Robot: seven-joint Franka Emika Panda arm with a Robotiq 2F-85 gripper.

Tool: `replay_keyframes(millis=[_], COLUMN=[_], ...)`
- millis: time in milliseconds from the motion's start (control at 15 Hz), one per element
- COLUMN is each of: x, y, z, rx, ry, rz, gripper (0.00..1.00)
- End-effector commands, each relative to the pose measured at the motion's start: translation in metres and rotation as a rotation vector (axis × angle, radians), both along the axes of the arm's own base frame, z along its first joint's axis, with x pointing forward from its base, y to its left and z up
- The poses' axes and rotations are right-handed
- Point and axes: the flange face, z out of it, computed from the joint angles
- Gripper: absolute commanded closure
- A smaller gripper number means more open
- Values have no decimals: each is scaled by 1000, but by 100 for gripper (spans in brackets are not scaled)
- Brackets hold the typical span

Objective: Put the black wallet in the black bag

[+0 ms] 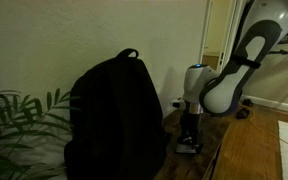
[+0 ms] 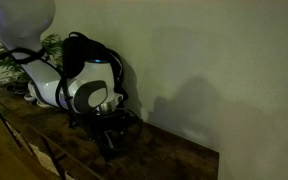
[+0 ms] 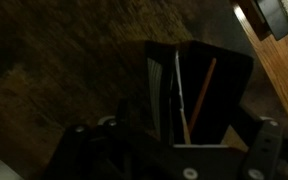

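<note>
I should close my gripper on the black wallet now, because the wallet's edges are between my spread fingers. Closing now would hold it.
The black bag stands upright on the wooden table, and shows behind the arm in an exterior view. The black wallet lies on the table with its edges and card slots facing the wrist camera. My gripper is lowered over it, to the side of the bag in both exterior views. The fingers are spread on either side of the wallet. The left finger is apart from it and the right finger is near its edge. The scene is dark.
A leafy plant stands beside the bag on the side away from the arm. The table's edge runs close to the gripper, with wooden floor beyond. A wall rises right behind the table.
</note>
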Motion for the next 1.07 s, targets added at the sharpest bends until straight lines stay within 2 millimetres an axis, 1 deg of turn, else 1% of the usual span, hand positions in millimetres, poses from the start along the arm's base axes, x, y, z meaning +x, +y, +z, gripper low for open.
replay_keyframes(millis=[0, 67, 133, 200, 533, 800, 867, 933, 1000], x=[0, -1, -1, -1, -3, -5, -7, -9, -11], y=[-3, -4, -5, -5, -8, -7, -5, -4, -1], z=[-6, -6, -7, -8, -11, -9, -7, -4, 0], rx=[-15, -14, -14, -13, -10, -5, -1, 4, 4], ry=[-15, -15, -15, -16, -15, -7, 2, 11, 19], rz=[-35, -38, -38, -40, -51, -52, -57, -57, -55], gripper=[0, 25, 28, 33, 66, 93, 97, 98, 95])
